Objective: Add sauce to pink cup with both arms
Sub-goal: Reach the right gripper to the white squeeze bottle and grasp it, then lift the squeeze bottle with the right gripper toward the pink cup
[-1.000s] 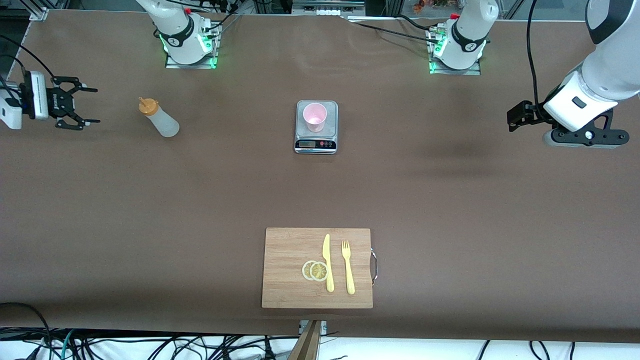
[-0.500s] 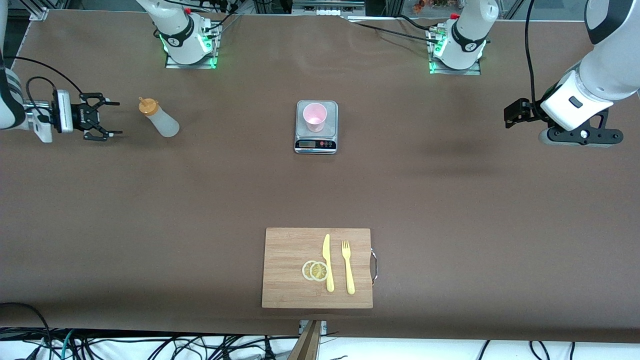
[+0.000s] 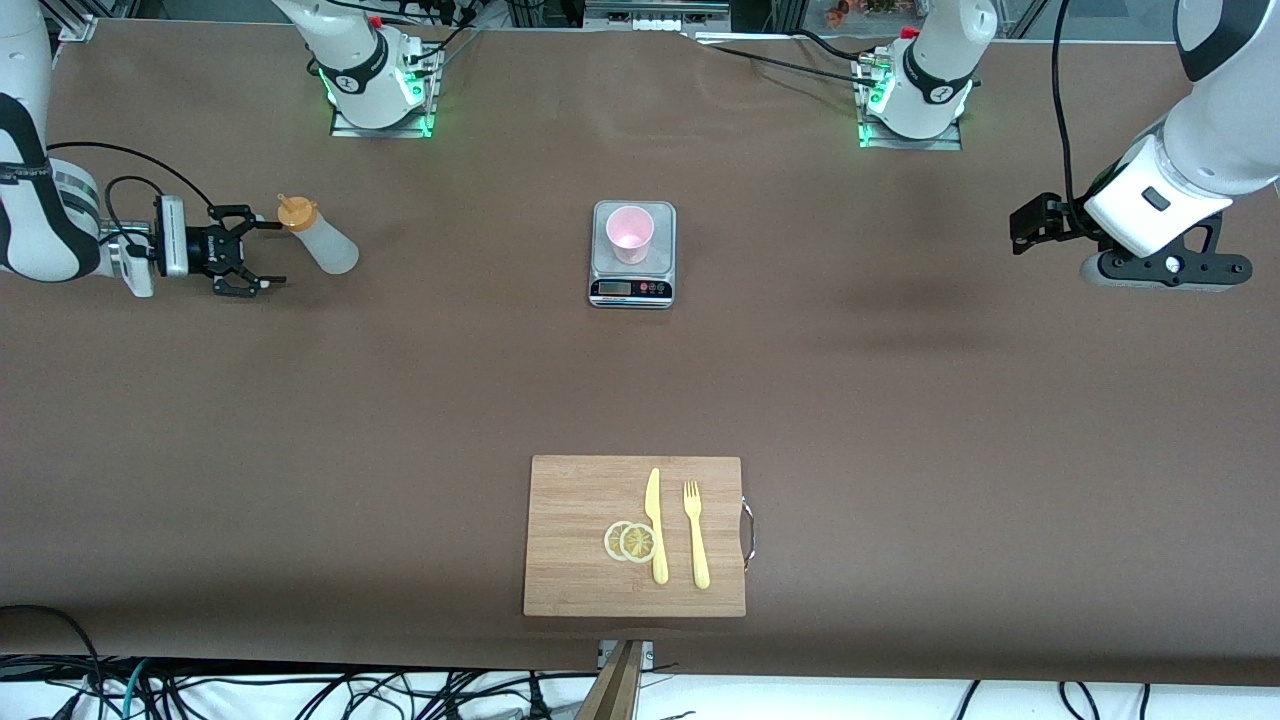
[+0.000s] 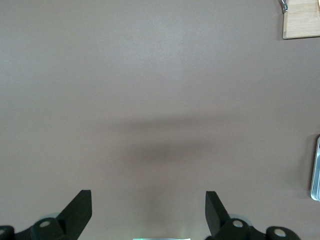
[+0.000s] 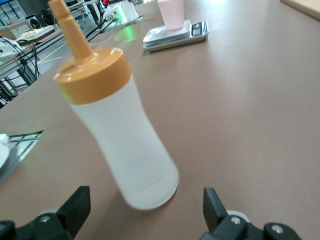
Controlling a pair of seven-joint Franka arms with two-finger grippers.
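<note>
The right gripper grabs the sauce bottle by its translucent body below the orange cap [image 3: 326, 246] next, to add sauce to the pink cup [image 3: 630, 232].
The sauce bottle [image 3: 318, 238], translucent whitish with an orange nozzle cap, stands on the table toward the right arm's end. No brown liquid shows through it. My right gripper [image 3: 268, 254] is open and low beside the bottle, not touching it. In the right wrist view the bottle [image 5: 125, 145] stands just ahead of the open right gripper [image 5: 145, 210]. The pink cup [image 3: 630, 232] stands on the steel scale [image 3: 632, 290] at mid-table; both show in the right wrist view, the cup [image 5: 171, 12] on the scale [image 5: 175, 36]. My left gripper [image 3: 1032, 226] is open and empty over the table's left-arm end, as its wrist view [image 4: 148, 210] shows.
A wooden cutting board [image 3: 570, 520] lies nearer to the front camera than the scale. It holds a yellow knife [image 3: 655, 525], a yellow fork [image 3: 695, 535] and two lemon slices [image 3: 630, 541]. The board's corner [image 4: 302, 20] and the scale's edge [image 4: 316, 170] show in the left wrist view.
My right gripper has moved along the table from its end toward the bottle and now sits right beside it. My left arm has shifted only slightly.
</note>
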